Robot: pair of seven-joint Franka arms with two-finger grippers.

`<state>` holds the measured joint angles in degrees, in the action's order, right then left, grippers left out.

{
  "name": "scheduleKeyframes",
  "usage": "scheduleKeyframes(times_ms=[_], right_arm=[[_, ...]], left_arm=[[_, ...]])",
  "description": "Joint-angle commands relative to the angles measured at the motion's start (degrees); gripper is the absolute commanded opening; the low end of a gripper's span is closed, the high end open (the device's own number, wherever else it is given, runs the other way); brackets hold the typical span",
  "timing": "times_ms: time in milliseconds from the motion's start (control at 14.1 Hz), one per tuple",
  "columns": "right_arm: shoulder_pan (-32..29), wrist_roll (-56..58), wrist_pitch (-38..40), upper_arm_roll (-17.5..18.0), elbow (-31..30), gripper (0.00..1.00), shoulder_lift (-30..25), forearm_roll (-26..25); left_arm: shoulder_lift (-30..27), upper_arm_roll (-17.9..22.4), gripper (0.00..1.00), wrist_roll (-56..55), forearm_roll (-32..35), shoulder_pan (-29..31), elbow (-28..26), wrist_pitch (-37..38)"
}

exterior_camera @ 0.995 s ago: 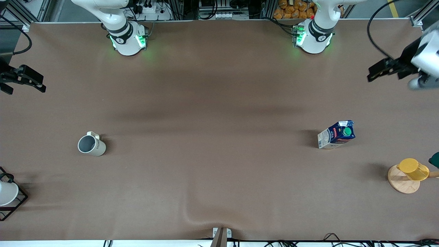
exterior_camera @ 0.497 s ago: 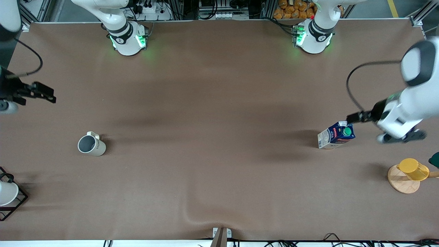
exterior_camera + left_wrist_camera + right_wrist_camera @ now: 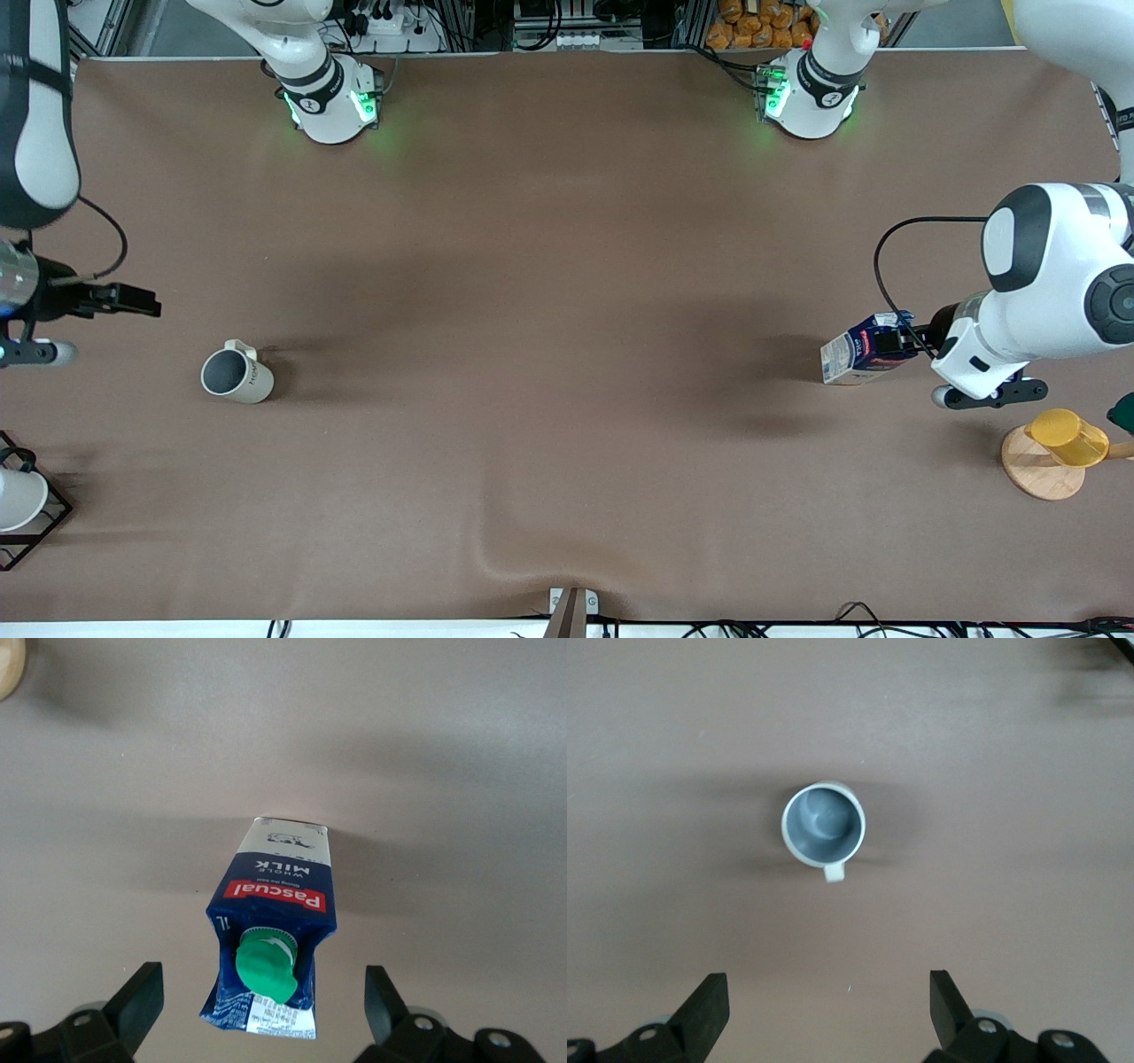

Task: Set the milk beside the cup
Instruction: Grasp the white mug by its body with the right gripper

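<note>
My left gripper grabs the milk carton by its green-capped top end next, to place it beside the cup.
The milk, a dark blue carton with a green cap, stands on the table toward the left arm's end. My left gripper is open, just above the carton's top. In the left wrist view the carton sits between the two spread fingers with its green cap up. The white cup with a grey inside stands toward the right arm's end. My right gripper is open and empty, over the table near the cup. The right wrist view shows the cup from above, apart from the fingers.
A yellow cup hangs on a wooden mug stand near the left arm's end, close to the left wrist. A white cup in a black wire frame stands at the right arm's end, nearer the front camera than the white cup with a grey inside.
My left gripper swung down from the table's edge to the top of the milk carton. My right gripper moved in toward the cup. Carton and cup stayed put.
</note>
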<state>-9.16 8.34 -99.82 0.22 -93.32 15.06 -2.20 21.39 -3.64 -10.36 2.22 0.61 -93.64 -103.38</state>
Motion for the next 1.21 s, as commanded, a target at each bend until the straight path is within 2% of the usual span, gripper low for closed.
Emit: scheduleKeyframes(times_ms=[0,213,426,781,852,923,1137], right_arm=[[-2.3,0.6,-5.9,0.8,0.4,1.00,4.9,-0.5],[-2.7,3.9,-6.9,0.8,0.3,1.00,8.1,-0.3],[-3.6,4.1,-13.8,0.8,-0.5,1.00,12.0,-0.3],[-3.6,4.1,-15.6,1.0,-0.5,1.00,15.7,-0.3],[-3.4,4.1,-15.7,1.0,-0.7,0.98,15.8,-0.3],[-3.5,4.1,-15.9,1.1,-1.8,0.95,16.0,-0.3],[-3.5,4.1,-19.1,1.1,-4.0,0.63,17.9,0.5]], left_arm=[[1.0,-0.3,1.00,-1.8,1.6,-0.3,-0.1,-0.3],[2.0,-0.3,1.00,-1.8,1.6,-0.3,-0.5,-0.3],[2.8,-0.3,1.00,-1.8,1.5,-0.4,-0.6,-0.3],[3.2,-0.3,1.00,-1.3,1.5,-0.1,-1.1,-0.3],[3.3,-0.3,0.96,-1.3,1.5,-0.2,-1.1,-0.3],[3.3,-0.3,0.84,-1.4,1.5,-0.2,-1.1,-0.2],[3.7,-0.3,0.68,-1.3,1.5,0.2,-1.1,-0.2]])
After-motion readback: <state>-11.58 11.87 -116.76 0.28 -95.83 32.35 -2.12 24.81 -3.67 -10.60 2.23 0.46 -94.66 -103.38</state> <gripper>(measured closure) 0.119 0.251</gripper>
